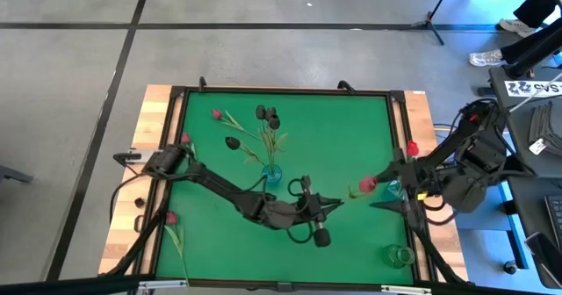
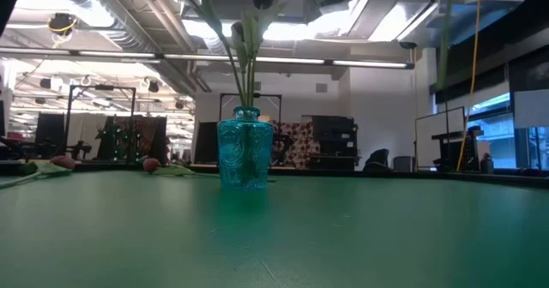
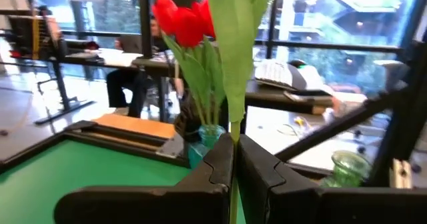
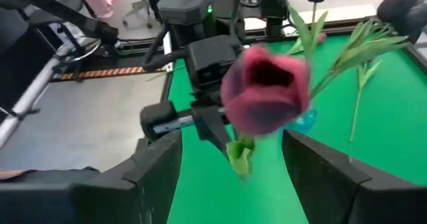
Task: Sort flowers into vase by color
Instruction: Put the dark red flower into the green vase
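My right gripper isn't ready to close on the tulip's stem and has to move forward first. Its fingers reach only the tulip's head and are short of its green stem (image 1: 353, 193).
My left gripper (image 1: 341, 202) reaches across the green mat to its right side and is shut on a tulip with a maroon-pink head (image 1: 367, 184). My right gripper (image 1: 387, 186) is open; in its wrist view the head (image 4: 267, 94) hovers just beyond its gap (image 4: 230, 137), fingers on either side, apart from it. A blue vase (image 1: 272, 174) mid-mat holds black tulips (image 1: 265, 112). A teal vase (image 3: 210, 136) at the right edge holds red tulips (image 3: 180, 17). Loose tulips lie flat at the far left (image 1: 216, 114), the left edge (image 1: 184, 140) and the near left (image 1: 171, 218). My left gripper pinches the tulip's thin green stem (image 3: 233, 127) between its two fingers, below a long leaf (image 3: 235, 44). The fingers come level from the table's left. The flower is lifted clear of the mat, its head pointing toward the right gripper.
A green glass vase (image 1: 399, 255) stands at the near right corner. The mat has a dark frame (image 1: 281, 90) on a wooden table. In the low view the blue vase (image 2: 246, 147) stands mid-table with loose tulips (image 2: 60, 161) lying far left. People sit at desks beyond the table.
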